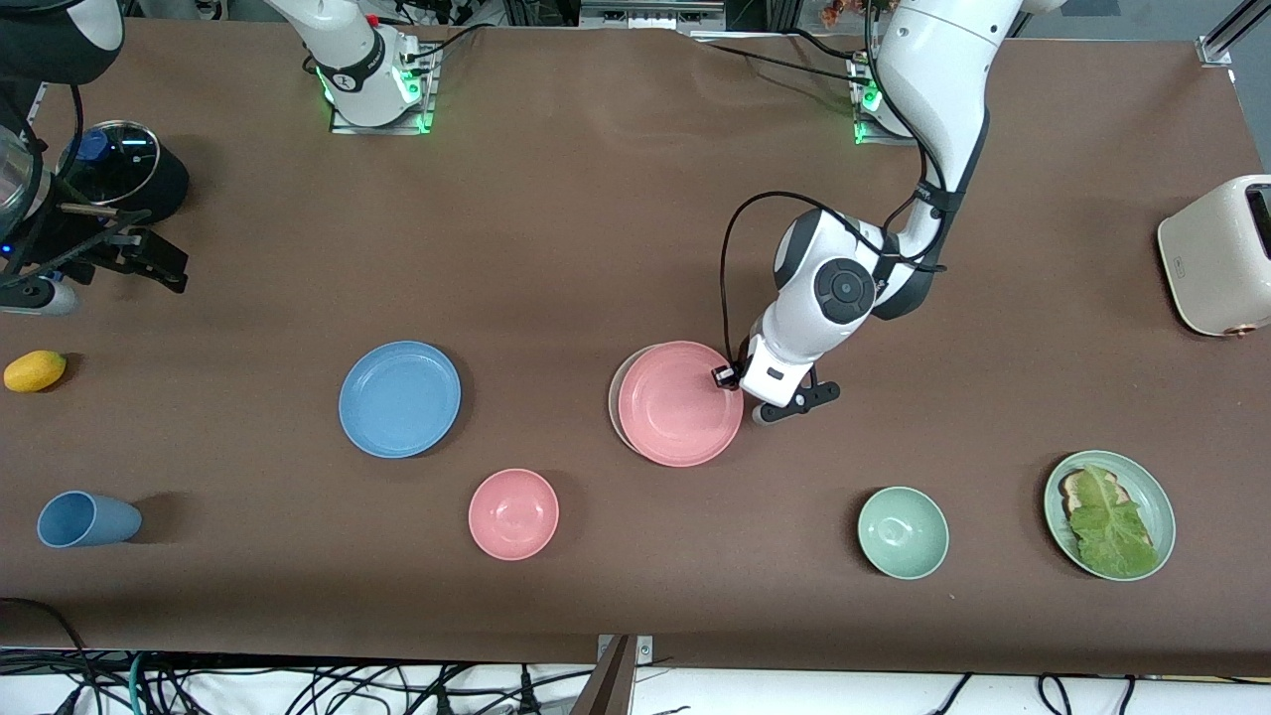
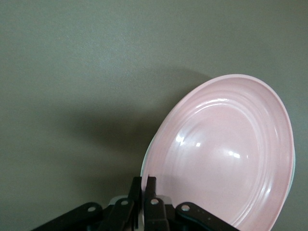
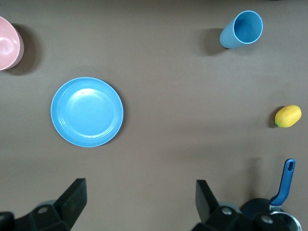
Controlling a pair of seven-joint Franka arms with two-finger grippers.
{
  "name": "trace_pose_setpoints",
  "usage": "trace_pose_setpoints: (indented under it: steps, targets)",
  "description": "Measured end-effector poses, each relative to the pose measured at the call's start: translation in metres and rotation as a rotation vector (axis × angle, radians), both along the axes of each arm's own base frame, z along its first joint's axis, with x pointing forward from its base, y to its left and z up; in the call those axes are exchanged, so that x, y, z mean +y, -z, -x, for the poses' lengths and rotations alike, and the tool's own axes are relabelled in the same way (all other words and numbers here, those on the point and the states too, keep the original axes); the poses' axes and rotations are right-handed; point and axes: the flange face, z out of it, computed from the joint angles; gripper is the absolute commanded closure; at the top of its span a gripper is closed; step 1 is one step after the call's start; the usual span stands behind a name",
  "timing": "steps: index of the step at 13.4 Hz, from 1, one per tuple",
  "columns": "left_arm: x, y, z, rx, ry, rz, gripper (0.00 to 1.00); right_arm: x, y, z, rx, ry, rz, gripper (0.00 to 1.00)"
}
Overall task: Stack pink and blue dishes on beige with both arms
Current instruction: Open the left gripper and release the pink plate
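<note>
I should release the pink plate from my left gripper now, because the pink plate's base point(image 1: 676, 407) is over the beige plate point(image 1: 614, 400) in the front view.
The pink plate point(image 1: 680, 403) lies on top of the beige plate point(image 1: 614, 400), which shows only as a pale sliver under its rim. My left gripper point(image 1: 730, 378) is shut on the pink plate's rim point(image 2: 231, 154), on the side toward the left arm's end; its fingers point(image 2: 152, 185) pinch the edge. The blue plate point(image 1: 399, 398) lies flat on the table toward the right arm's end, also in the right wrist view point(image 3: 87, 111). My right gripper point(image 3: 139, 187) hangs open and empty, over the table beside the pot point(image 1: 119, 248).
A pink bowl point(image 1: 513, 513), upright blue cup point(image 1: 84, 519) and green bowl point(image 1: 903, 532) sit nearer the front camera. A lemon point(image 1: 35, 370) and lidded pot point(image 1: 121, 164) are at the right arm's end. A green plate with lettuce point(image 1: 1109, 513) and toaster point(image 1: 1216, 256) are at the left arm's end.
</note>
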Motion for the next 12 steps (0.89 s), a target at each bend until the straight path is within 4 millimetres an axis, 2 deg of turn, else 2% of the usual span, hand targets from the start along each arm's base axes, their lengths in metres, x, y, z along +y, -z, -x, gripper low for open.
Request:
trace_pose_setpoints:
  steps: [2, 4, 6, 10, 12]
  targets:
    - [0.0, 0.003, 0.0, 0.0, -0.001, -0.001, 0.96, 0.0, 0.0, 0.0, 0.0, 0.0, 0.0, 0.0]
    - [0.0, 0.003, -0.001, -0.002, -0.001, -0.001, 0.77, 0.0, 0.0, 0.0, 0.001, 0.0, 0.0, 0.0]
    - [-0.001, 0.0, -0.005, -0.012, -0.002, 0.002, 0.35, 0.0, 0.0, 0.0, 0.002, 0.0, 0.0, 0.0]
    - [-0.002, -0.002, -0.009, -0.022, -0.004, 0.005, 0.19, 0.0, 0.0, 0.0, 0.001, 0.0, 0.0, 0.0]
    - [0.002, -0.01, -0.016, -0.039, 0.009, -0.006, 0.08, -0.001, -0.001, 0.0, -0.001, -0.004, 0.021, 0.0]
